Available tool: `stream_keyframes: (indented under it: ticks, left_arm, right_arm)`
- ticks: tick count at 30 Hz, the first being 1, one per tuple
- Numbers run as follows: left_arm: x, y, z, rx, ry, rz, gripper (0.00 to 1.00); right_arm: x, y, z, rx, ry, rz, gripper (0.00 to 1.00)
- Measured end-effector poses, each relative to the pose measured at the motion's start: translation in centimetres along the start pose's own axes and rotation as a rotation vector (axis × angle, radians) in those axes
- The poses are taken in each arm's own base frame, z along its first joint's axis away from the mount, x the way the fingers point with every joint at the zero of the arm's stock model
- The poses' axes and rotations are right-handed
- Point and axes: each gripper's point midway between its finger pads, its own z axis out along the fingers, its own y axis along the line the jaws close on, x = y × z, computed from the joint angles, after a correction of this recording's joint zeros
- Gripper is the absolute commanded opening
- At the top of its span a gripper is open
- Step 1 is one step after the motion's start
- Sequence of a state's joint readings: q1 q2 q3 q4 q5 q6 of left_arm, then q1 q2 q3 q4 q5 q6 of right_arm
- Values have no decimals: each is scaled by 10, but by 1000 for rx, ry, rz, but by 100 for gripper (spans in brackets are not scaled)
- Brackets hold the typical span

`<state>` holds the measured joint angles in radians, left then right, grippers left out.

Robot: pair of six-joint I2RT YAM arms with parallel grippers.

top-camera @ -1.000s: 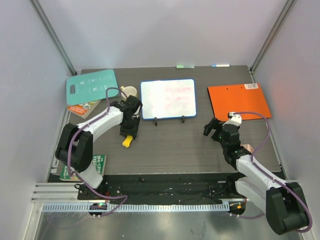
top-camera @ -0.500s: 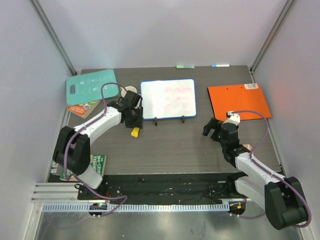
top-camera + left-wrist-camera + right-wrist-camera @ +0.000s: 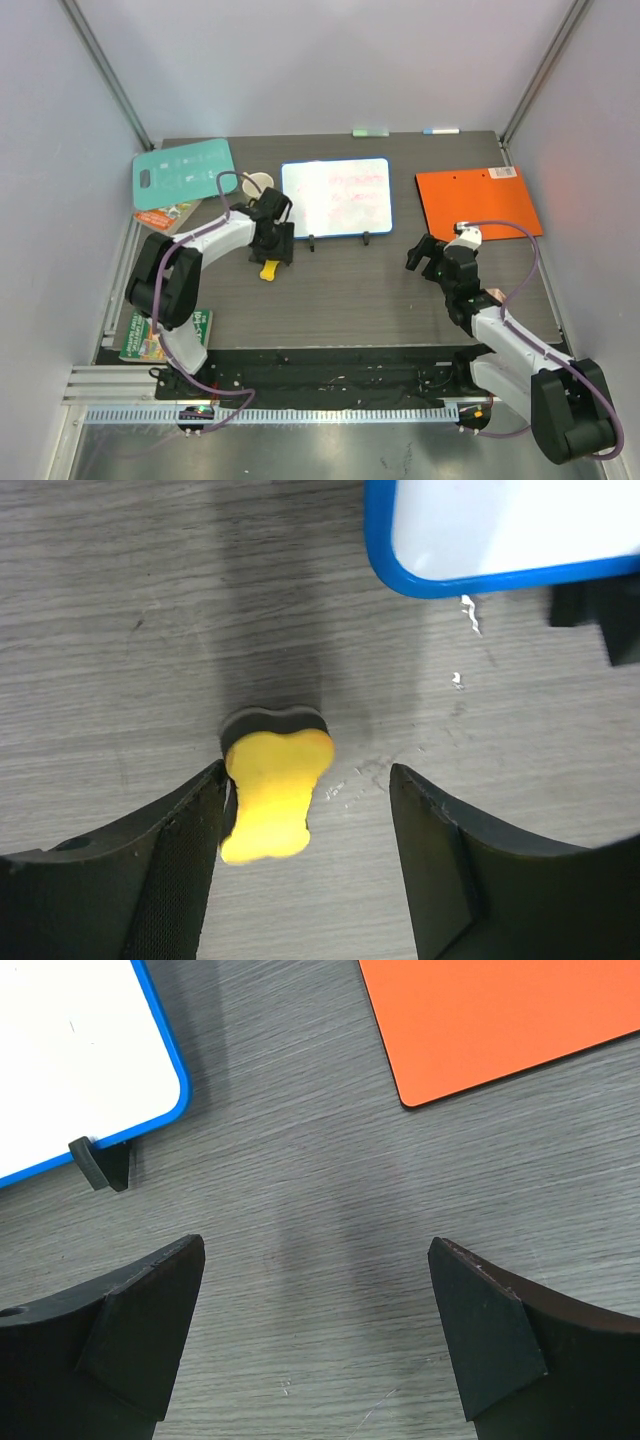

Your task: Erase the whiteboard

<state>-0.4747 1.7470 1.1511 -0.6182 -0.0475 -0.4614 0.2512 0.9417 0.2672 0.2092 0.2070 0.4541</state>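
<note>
The left gripper will grab the eraser across the narrow middle part of its yellow body (image 3: 269, 270), so the eraser's dark felt pad stays free to erase the whiteboard (image 3: 337, 196).
The whiteboard (image 3: 337, 196), blue-framed with faint red writing, stands on two black feet at the table's back middle; its corner shows in the left wrist view (image 3: 500, 530) and the right wrist view (image 3: 70, 1060). A yellow eraser (image 3: 268, 270) with a dark felt pad lies on the table just in front of the board's left corner. My left gripper (image 3: 272, 250) is open over the eraser (image 3: 272, 795), which rests against the left finger while the right finger (image 3: 440, 860) stands apart. My right gripper (image 3: 425, 255) hangs open over bare table (image 3: 315, 1250).
An orange folder (image 3: 478, 202) lies at the back right, its corner in the right wrist view (image 3: 500, 1020). A teal cutting board (image 3: 183, 172) sits at the back left with a small pale cup (image 3: 258, 183) beside it. Books (image 3: 165, 335) lie along the left edge.
The left gripper carried the eraser a little toward the board, then its jaws opened and let go of it. The right arm barely moved.
</note>
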Motion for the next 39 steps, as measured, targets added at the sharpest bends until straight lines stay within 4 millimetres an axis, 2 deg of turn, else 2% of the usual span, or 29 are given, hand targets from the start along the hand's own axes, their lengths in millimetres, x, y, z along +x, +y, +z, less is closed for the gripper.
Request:
stream_keyframes:
  ticks: [4,7,8,10,13,16,17,19,25,31,36,37,39]
  left_arm:
    - [6,3,11,-22,31,1,52]
    - [6,6,13,-36,29,-1,53]
    - [6,7,13,-41,27,-1,60]
    - [8,10,15,-54,27,1,65]
    - [10,14,13,-71,22,-2,66]
    - [8,18,10,-89,3,-2,65]
    - [6,19,9,-96,-5,-3,59]
    - [5,21,7,-108,-14,-3,55]
    - [5,24,4,-119,-19,1,50]
    - [10,26,6,-122,-7,3,50]
    - [12,25,7,-118,1,4,36]
    - [12,25,7,-118,2,4,28]
    - [13,25,9,-117,6,3,22]
  right_arm:
    - [1,-1,1,2,5,-1,100]
    - [3,-1,1,5,11,-3,99]
    - [4,-2,1,6,14,-4,100]
    - [5,-2,2,8,17,-6,100]
    - [5,-2,2,8,18,-7,100]
    - [5,-2,2,8,18,-7,100]
    - [5,-2,2,9,18,-7,100]
    - [5,-2,2,9,18,-7,100]
    - [5,-2,2,8,19,-7,99]
    - [5,-2,2,8,19,-7,100]
    - [6,-2,2,11,23,-8,100]
    - [6,-3,2,11,23,-8,100]
    - [6,-2,3,11,23,-8,100]
